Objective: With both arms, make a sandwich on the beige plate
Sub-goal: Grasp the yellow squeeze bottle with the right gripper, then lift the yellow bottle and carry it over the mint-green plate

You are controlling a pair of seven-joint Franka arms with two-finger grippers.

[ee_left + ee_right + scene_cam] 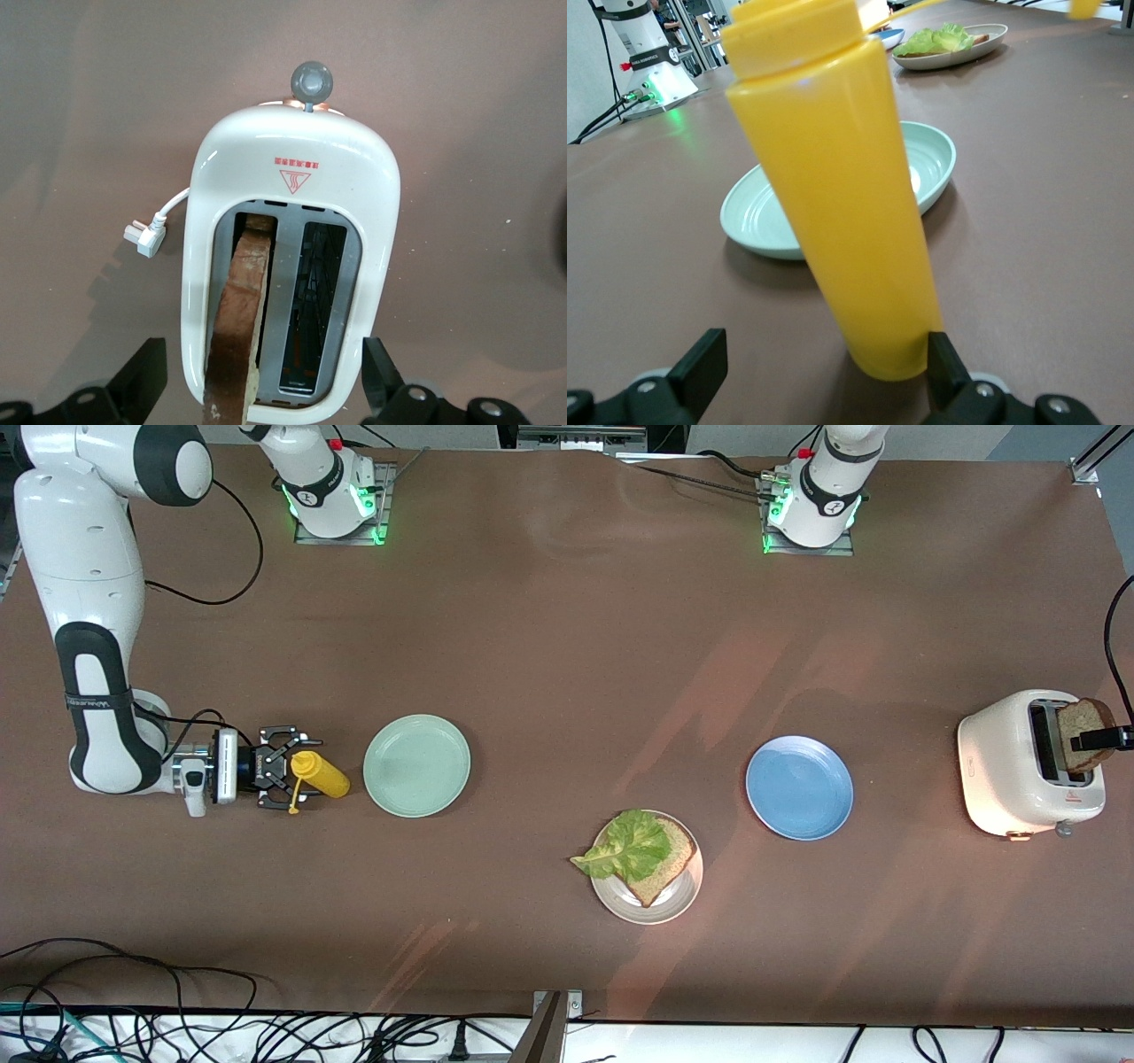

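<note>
The bread and lettuce on the beige plate need dressing, so my right gripper should grab the yellow squeeze bottle by its base end point(893, 350) next.
The beige plate point(687, 899) lies nearest the front camera, mid-table. On it lies one slice of brown bread point(666, 868) with a green lettuce leaf point(629, 846) on top. A second bread slice point(1083, 732) stands in a slot of the white toaster point(1001, 771) at the left arm's end; it also shows in the left wrist view point(239, 319). My left gripper point(1112, 737) is over the toaster, open, its fingers point(142, 372) wide on both sides of it. My right gripper point(285, 769) is open around a yellow squeeze bottle point(321, 774).
A mint-green plate point(416, 764) lies beside the yellow bottle point(842, 195), and a blue plate point(799, 786) lies between the beige plate and the toaster point(292, 177). The toaster's cord plug point(146, 235) lies loose on the table.
</note>
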